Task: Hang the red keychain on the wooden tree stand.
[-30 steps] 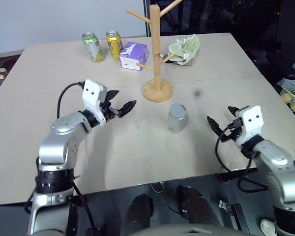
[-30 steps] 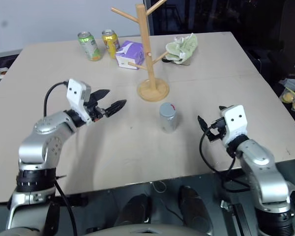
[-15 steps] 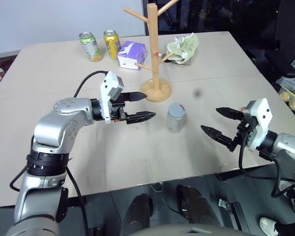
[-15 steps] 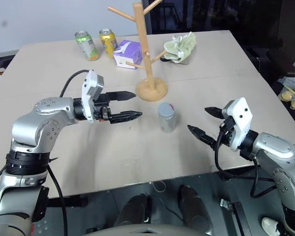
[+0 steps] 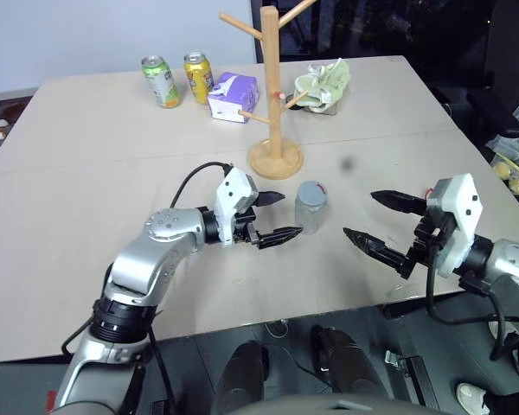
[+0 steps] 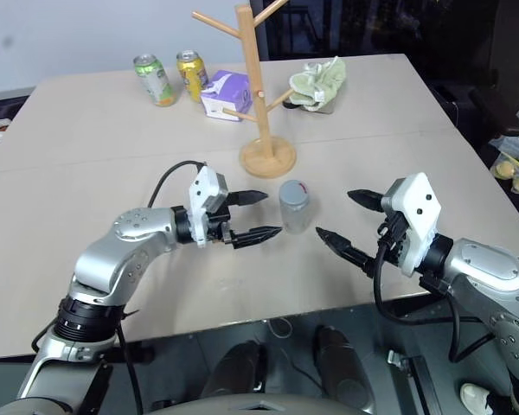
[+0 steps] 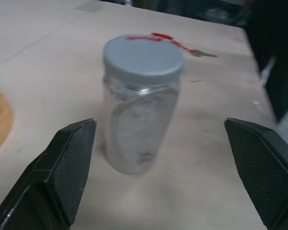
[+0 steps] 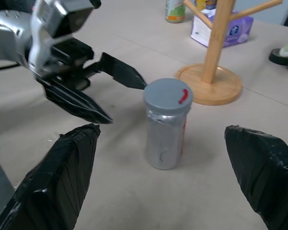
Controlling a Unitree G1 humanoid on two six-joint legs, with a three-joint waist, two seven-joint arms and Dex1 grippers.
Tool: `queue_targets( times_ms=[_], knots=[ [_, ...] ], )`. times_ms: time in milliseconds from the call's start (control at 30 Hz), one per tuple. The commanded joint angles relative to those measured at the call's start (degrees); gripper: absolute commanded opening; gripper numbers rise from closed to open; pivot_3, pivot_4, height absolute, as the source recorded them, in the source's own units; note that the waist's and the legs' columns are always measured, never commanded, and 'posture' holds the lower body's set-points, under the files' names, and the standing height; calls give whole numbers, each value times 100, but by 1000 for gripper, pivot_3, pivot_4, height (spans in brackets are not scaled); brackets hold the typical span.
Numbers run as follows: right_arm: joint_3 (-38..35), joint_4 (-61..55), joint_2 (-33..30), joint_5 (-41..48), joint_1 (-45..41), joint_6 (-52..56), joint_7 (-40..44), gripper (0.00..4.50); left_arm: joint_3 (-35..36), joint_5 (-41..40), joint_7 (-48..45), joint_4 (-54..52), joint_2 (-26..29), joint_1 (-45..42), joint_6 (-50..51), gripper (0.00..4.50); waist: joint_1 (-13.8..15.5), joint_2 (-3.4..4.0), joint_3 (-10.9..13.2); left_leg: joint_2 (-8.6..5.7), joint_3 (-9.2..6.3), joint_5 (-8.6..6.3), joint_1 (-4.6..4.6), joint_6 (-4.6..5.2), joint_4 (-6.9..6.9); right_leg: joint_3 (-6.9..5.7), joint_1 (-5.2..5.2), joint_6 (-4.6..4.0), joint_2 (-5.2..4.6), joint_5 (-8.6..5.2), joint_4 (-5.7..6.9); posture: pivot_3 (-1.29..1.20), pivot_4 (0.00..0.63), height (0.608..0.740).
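Observation:
My left gripper's fingers stop short of the silver canister in the left wrist view, so it is too early to close on the canister; the gripper moves toward it first.
The red keychain point(image 7: 156, 37) is a thin red strap lying on the table to the right of the grey-lidded silver canister point(image 5: 310, 206) at the table's middle; its small metal key lies flat on the table. A painted mark shows as a red curl on the lid point(image 8: 184, 96). My left gripper point(image 5: 291, 214) is open just left of the canister, fingers pointing at it. My right gripper point(image 5: 358, 213) is open to the canister's right, a short gap away. The wooden tree stand point(image 5: 269, 86) rises behind the canister on its round base point(image 5: 275, 160).
Two drink cans point(image 5: 162, 80) point(image 5: 199, 76) and a purple box point(image 5: 233, 95) stand at the back left. A green cloth point(image 5: 324, 85) lies at the back right. The table's front edge point(image 5: 268, 322) runs close below both grippers.
My left gripper has swung right and down to the canister's side. My right gripper has rolled and drawn left toward the canister. Both stayed open.

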Motion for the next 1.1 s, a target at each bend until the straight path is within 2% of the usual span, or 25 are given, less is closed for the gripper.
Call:
queue_targets(
  times_ms=[33, 233, 533, 767, 1100],
  knots=[
    [-181, -253, -108, 277, -99, -2, -192, 4500, -4, 227, 279, 35, -201, -25, -358, 4412, 26, 0, 0, 0, 1, 0, 0, 0, 0, 1, 0, 0, 0, 0, 0, 0, 150, 740],
    [-250, -253, -328, 607, -102, -30, -394, 4500, -258, 460, 401, 233, -608, -47, -615, 4412, 59, 0, 0, -1, 0, 0, -2, 0, 1, 0, 0, 0, 0, 0, 0, 0, 150, 740],
    [-214, -223, -445, 648, 41, -187, -527, 4500, -496, 755, 535, 473, -981, -82, -1064, 4412, 62, -1, -1, -1, 0, 0, -4, 0, 4, 1, 1, 0, 0, 0, 0, 0, 150, 740],
    [-221, -244, -451, 597, 155, -305, -601, 4500, -458, 990, 692, 826, -1177, -184, -1456, 4412, 66, -1, -1, -1, 0, 0, -3, 0, 4, 1, 2, 1, 1, 1, 2, 0, 150, 740],
    [-205, -275, -458, 609, 215, -407, -705, 4500, -476, 965, 631, 875, -1255, -246, -1457, 4412, 66, -1, -1, -1, 0, 0, -4, 0, 6, 2, 2, 1, 1, 1, 2, 0, 150, 740]
  ],
)
